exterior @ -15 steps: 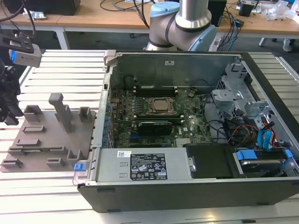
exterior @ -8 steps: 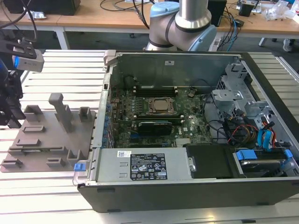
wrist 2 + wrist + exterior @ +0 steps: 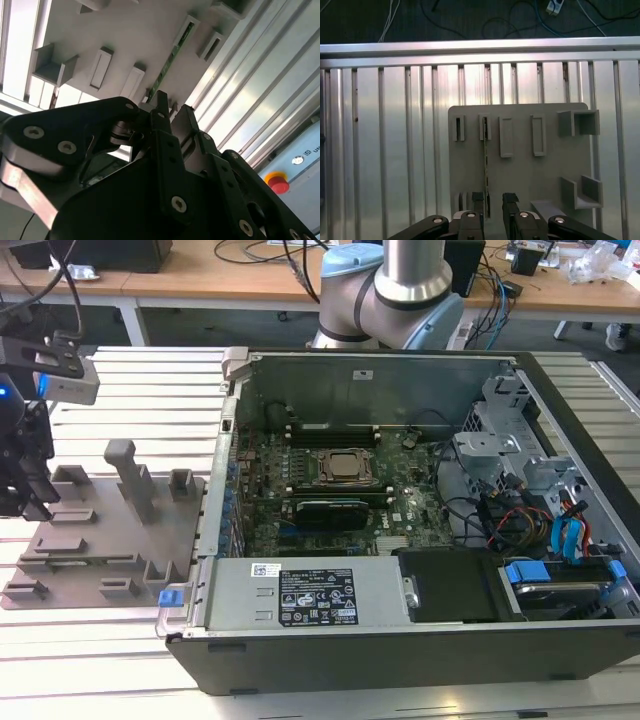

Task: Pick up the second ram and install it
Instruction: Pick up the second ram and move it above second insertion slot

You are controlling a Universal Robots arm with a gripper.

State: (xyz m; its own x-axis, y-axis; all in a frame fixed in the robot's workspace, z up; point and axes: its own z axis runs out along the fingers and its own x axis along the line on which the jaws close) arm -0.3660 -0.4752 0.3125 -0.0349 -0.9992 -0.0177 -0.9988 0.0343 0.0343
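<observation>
I will pinch the second ram next by the middle of its upper edge, which is free while the plate's slots wrap around both ends.
The second ram (image 3: 486,160) is a thin dark green strip standing on edge in a slot of the grey plastic plate (image 3: 530,175). In the second wrist view the ram (image 3: 170,57) runs across the plate (image 3: 140,35) toward my fingers. My gripper (image 3: 494,200) is well above the plate, open, and the ram's near end sits below the fingers, not yet between them (image 3: 477,200). The fingers stand apart. In the exterior view the gripper (image 3: 30,495) hangs over the plate (image 3: 100,540) at the exterior view's left.
An open computer case (image 3: 400,640) lies to the exterior view's right of the plate, with the square processor socket (image 3: 345,468) and a broader black card (image 3: 325,510) on its motherboard. Upright grey blocks (image 3: 125,475) rise from the plate. The ribbed metal table (image 3: 395,150) surrounds it.
</observation>
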